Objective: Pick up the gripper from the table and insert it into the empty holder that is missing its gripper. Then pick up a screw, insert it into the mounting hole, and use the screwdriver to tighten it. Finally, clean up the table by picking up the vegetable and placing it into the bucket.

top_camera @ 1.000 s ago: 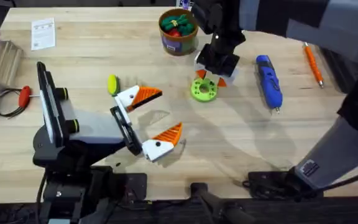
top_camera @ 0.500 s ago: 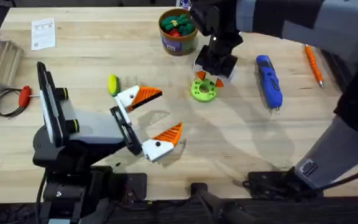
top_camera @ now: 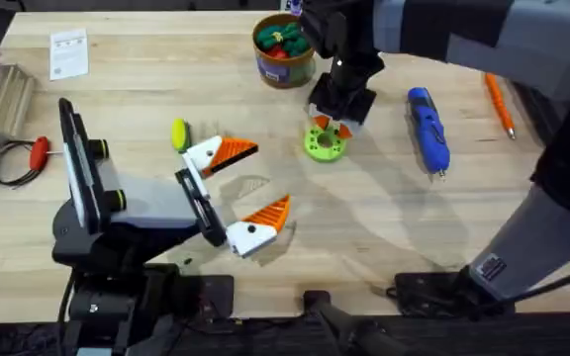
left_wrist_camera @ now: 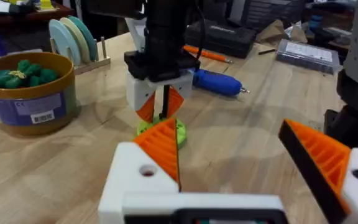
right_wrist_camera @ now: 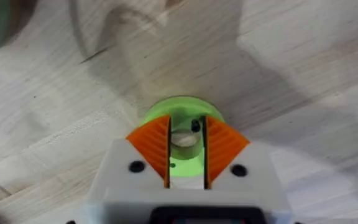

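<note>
My right gripper grabs the screw by its exposed upper end (right_wrist_camera: 196, 125) next, since the green disc surrounds the screw's lower part.
My right gripper (top_camera: 336, 129) hangs straight over the flat green disc (top_camera: 324, 144), its orange fingers open by a narrow gap. In the right wrist view a small dark screw (right_wrist_camera: 195, 124) sits in the disc (right_wrist_camera: 182, 111) inside that gap, untouched. My left gripper (top_camera: 270, 176) rests open near the table's middle, and both its white mounts carry orange fingers. A loose gripper piece and an empty holder are out of view. The yellow vegetable (top_camera: 179, 133) lies just left of the left gripper. The bucket (top_camera: 283, 61) stands at the back. The blue screwdriver (top_camera: 429, 130) lies right of the disc.
A thin orange stick tool (top_camera: 498, 101) lies at the far right. A red-handled screwdriver (top_camera: 39, 152) with a coiled cable and a paper slip (top_camera: 69, 51) are at the left. Red and green toy vegetables fill the bucket. Bare wood lies in front of the disc.
My right gripper has partly closed its fingers, staying over the green disc. The left arm has not moved.
</note>
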